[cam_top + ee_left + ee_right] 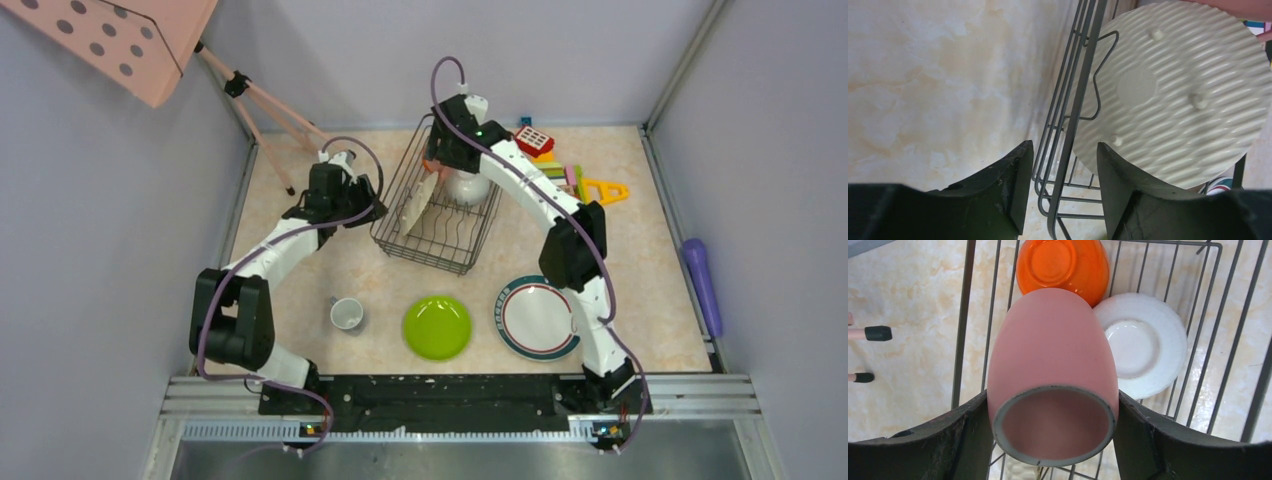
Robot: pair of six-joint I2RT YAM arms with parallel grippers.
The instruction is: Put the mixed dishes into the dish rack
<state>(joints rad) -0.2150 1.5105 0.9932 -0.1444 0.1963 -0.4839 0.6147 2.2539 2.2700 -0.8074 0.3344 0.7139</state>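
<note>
The pink cup hangs above the rack's wires and would drop now. My right gripper should lower it beside the orange bowl point(1063, 262) before opening.
The dark wire dish rack point(432, 222) stands at the table's centre back. In it a ridged white plate point(421, 204) leans upright, beside an upturned whitish cup point(468, 187). My right gripper point(442, 156) is shut on the pink cup point(1050, 365), held over the rack's far end above the upturned orange bowl point(1063, 262) and that whitish cup point(1140, 342). My left gripper point(1064, 147) is open at the rack's left side, its rim wire point(1075, 110) between the jaws and the mat point(1173, 85) just beyond. The lime-green plate point(437, 327), the rimmed white plate point(537, 318) and another whitish cup point(347, 314) lie near the front.
Colourful toy blocks point(565, 170) lie behind and right of the rack. A pink tripod stand point(270, 110) with a perforated pink board point(130, 40) stands at the back left. A purple object point(702, 280) lies along the right wall. Grey walls close in the table.
</note>
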